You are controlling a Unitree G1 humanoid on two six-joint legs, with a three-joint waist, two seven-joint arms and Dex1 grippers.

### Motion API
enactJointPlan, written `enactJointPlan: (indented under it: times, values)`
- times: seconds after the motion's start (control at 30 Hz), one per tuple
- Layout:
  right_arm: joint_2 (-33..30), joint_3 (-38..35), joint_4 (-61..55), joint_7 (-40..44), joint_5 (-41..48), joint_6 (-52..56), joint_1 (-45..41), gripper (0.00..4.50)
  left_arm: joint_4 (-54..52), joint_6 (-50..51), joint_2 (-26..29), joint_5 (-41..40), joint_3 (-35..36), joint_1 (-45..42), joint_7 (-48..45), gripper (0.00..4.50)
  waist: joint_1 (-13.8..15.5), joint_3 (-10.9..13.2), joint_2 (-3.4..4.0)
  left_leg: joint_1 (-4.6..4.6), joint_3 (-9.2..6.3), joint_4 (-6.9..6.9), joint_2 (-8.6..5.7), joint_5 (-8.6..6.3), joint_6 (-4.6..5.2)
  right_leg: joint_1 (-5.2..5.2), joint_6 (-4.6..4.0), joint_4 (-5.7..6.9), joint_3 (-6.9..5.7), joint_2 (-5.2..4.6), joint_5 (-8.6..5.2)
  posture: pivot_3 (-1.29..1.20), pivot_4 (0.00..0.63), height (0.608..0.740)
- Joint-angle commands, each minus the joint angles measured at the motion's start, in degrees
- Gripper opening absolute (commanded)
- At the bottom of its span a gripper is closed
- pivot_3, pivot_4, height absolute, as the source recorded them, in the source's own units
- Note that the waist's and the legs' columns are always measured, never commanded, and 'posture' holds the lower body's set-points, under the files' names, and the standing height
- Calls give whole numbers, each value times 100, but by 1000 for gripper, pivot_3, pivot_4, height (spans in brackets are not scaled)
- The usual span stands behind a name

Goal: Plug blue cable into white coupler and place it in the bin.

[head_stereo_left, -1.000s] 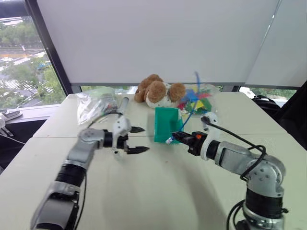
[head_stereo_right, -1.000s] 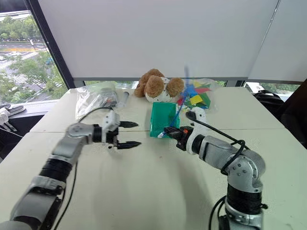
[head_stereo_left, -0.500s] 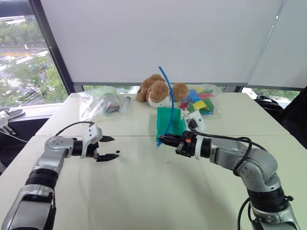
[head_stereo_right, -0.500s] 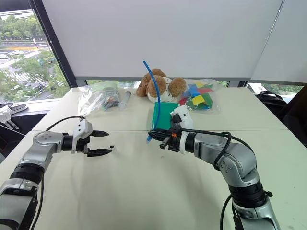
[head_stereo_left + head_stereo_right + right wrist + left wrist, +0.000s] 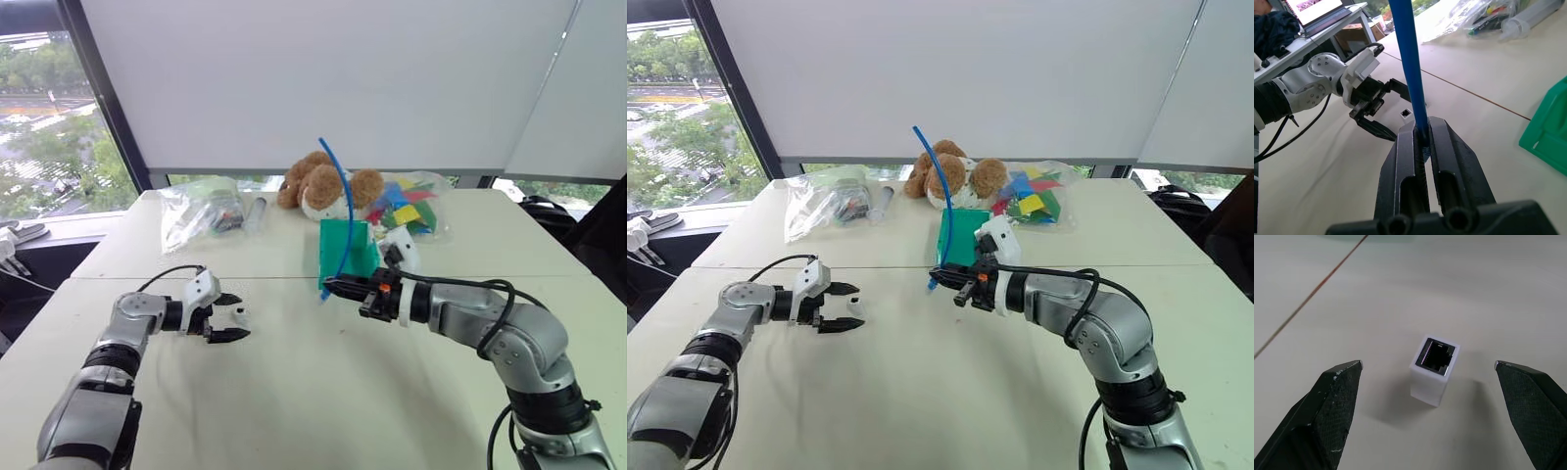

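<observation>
I should close my left gripper on the white coupler now. Its fingers are on either side of the coupler, around its socket (image 5: 1436,355), so they would hold the coupler.
The small white coupler (image 5: 1434,377) stands on the table with its socket facing up. My left gripper (image 5: 235,316) is open and low over the table, one finger on each side of the coupler, not touching it. My right gripper (image 5: 328,285) is shut on the blue cable (image 5: 348,211) near its plug end, and the cable arcs upward from the fingers (image 5: 1405,147). It hovers above the table to the right of the coupler, just in front of the teal-green bin (image 5: 338,245). The right wrist view also shows the coupler (image 5: 1406,113) between the left fingers.
Behind the bin lies a brown teddy bear (image 5: 323,186), beside a clear bag of coloured pieces (image 5: 407,206). Another clear bag (image 5: 201,211) and a grey tube (image 5: 255,213) lie at the back left. A seam (image 5: 1308,298) crosses the tabletop.
My left gripper has dropped and slid in toward the coupler, which now sits between its open fingers. The right gripper rolled a second ago, swinging the cable upright, then held still.
</observation>
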Motion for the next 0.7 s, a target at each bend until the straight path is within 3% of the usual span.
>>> enactJointPlan:
  times: [0.03,0.07,0.27,0.53,0.7]
  values:
    - [-44,-139,-292,-50,26,-13,0,0,222,-259,-14,125,40,-173,15,3909,-4,0,0,0,0,0,0,0,0,0,0,0,0,0,0,0,150,740]
    - [-55,-150,-314,-61,34,0,13,0,274,-304,-28,150,49,-170,24,3589,-6,0,0,0,0,0,0,0,0,0,0,0,0,0,0,0,150,740]
    - [-127,-157,-381,-53,55,36,-4,0,311,-424,-207,77,143,-223,-108,466,3,0,0,0,0,0,1,0,0,0,0,1,0,-1,0,0,150,740]
    - [-828,479,-239,723,-552,-380,-325,0,-698,-135,-1169,-188,-68,-187,-894,337,16,0,-2,-7,0,11,-7,0,0,2,0,-2,0,-8,0,0,150,740]
    - [-1071,911,-103,1197,-1007,-786,-357,0,-1217,-6,-1924,5,-487,-170,-904,337,-3,0,-3,-7,0,11,-5,-1,1,2,1,-2,-1,-4,0,0,150,740]
